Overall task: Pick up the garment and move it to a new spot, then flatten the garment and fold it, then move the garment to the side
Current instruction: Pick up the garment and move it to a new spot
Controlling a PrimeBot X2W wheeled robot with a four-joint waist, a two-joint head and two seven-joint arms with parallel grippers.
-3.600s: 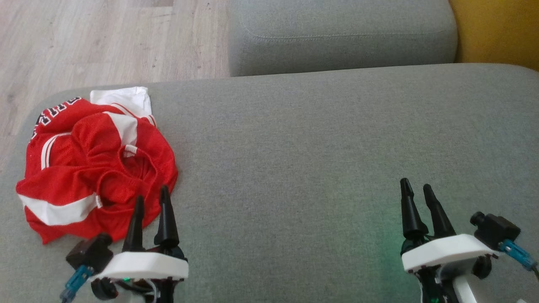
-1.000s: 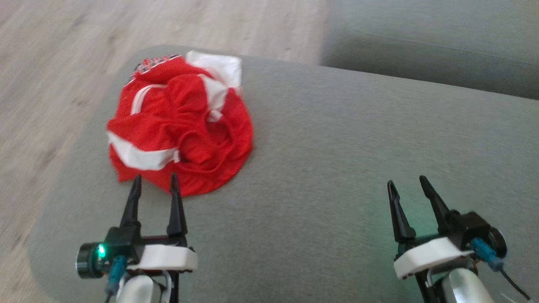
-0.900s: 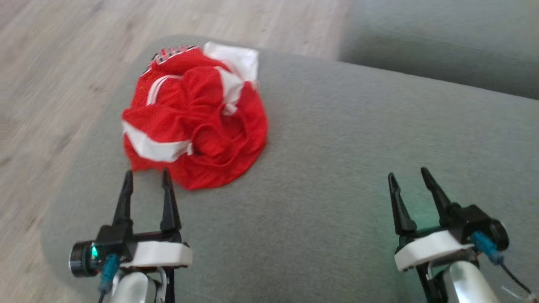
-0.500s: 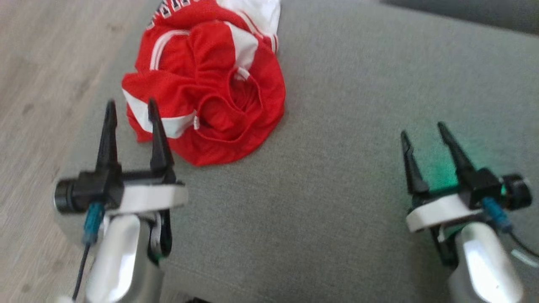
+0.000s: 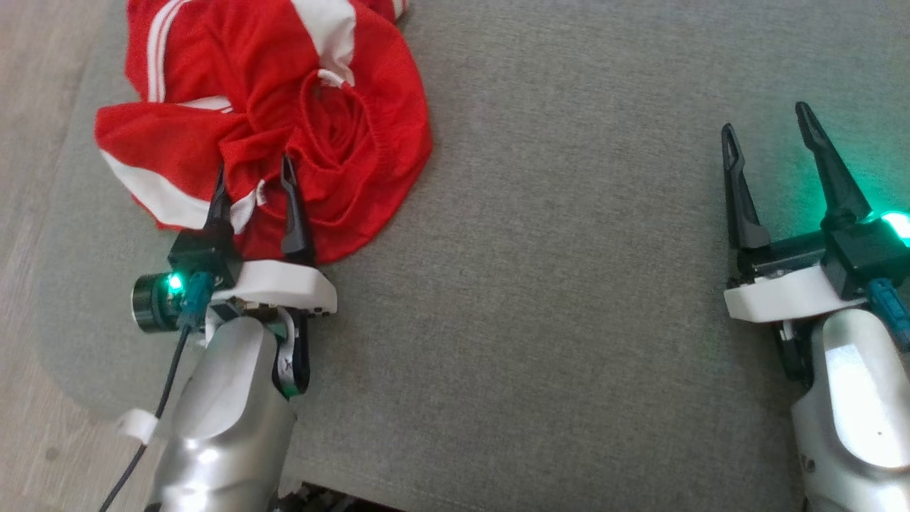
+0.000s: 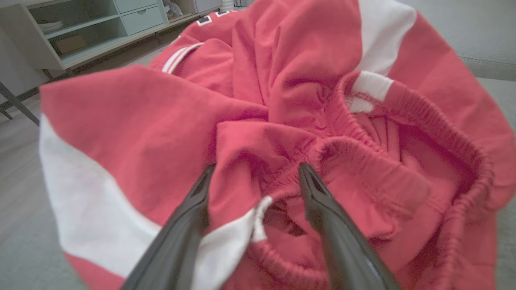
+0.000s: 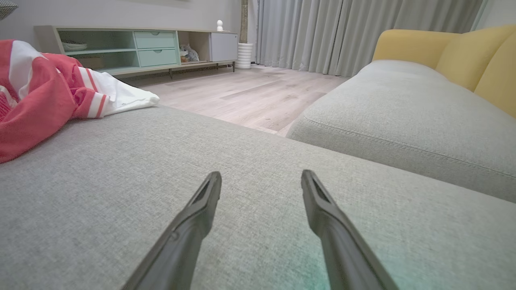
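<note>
The rest of the garment lies slack, but a bunched red fold (image 5: 252,162) (image 6: 242,162) stands up beside the waistband. My left gripper needs to grab the garment by that fold next.
The garment (image 5: 284,92) is a crumpled red piece with white stripes and an elastic waistband, lying at the left end of a grey cushion (image 5: 569,299). My left gripper (image 5: 254,169) is open, its two dark fingers over the garment's near edge with a red fold between them. In the left wrist view the left gripper (image 6: 254,171) straddles a bunched red fold beside the waistband of the garment (image 6: 161,121). My right gripper (image 5: 764,117) is open over bare cushion far to the right. In the right wrist view the right gripper (image 7: 261,177) points across the cushion, the garment (image 7: 36,104) at far left.
Wood floor (image 5: 28,78) runs along the cushion's left edge. The right wrist view shows a second grey cushion (image 7: 403,117), a yellow backrest (image 7: 463,52), a low green cabinet (image 7: 133,46) and grey curtains (image 7: 342,32) across the floor.
The head camera has tilted down and shifted, so the whole picture moved. My left gripper has advanced from short of the garment onto its near edge. Both grippers stay open.
</note>
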